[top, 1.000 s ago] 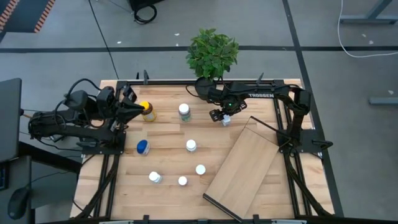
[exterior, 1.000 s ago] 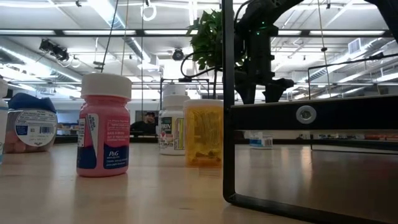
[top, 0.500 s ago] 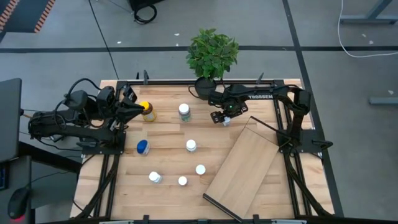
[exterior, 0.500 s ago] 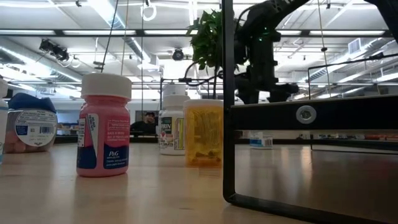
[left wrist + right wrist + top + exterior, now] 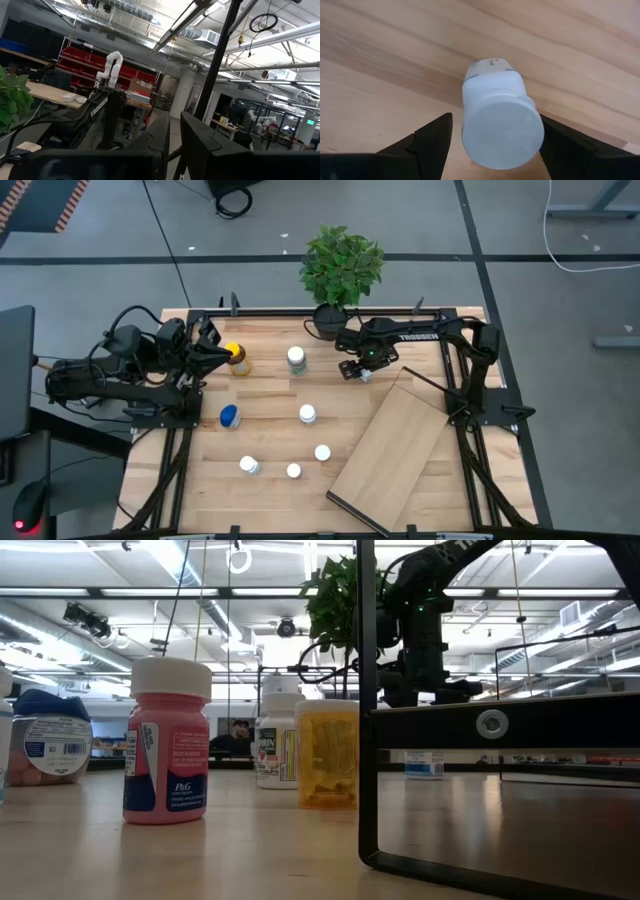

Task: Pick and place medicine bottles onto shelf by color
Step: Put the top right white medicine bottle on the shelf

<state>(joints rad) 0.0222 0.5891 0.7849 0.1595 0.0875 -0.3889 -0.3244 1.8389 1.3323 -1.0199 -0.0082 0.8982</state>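
My right gripper grabs the small white bottle by its white cap (image 5: 366, 374) next, to sort it onto the shelf (image 5: 395, 448) by color.
My right gripper (image 5: 362, 367) hangs open over a small white bottle with a white cap (image 5: 501, 131), which stands on the table near its far edge. One finger (image 5: 432, 136) is on each side of the cap. My left gripper (image 5: 222, 356) waits slightly open at the table's left, pointing at the amber bottle with the yellow cap (image 5: 236, 358). A blue-capped bottle (image 5: 229, 416) and several white-capped ones (image 5: 307, 414) stand on the planks. The shelf (image 5: 395, 448), a light-wood board with dark trim, lies slantwise on the table's right.
A potted green plant (image 5: 341, 265) stands at the far edge, just behind my right arm. Another bottle (image 5: 296, 360) stands between the amber one and my right gripper. In the low view a pink white-capped bottle (image 5: 167, 740) and the shelf's dark edge (image 5: 490, 725) stand close.
My right gripper has sunk a little over the white bottle and shifted slightly toward the table's right. The bottle has also shifted slightly toward the table's right.
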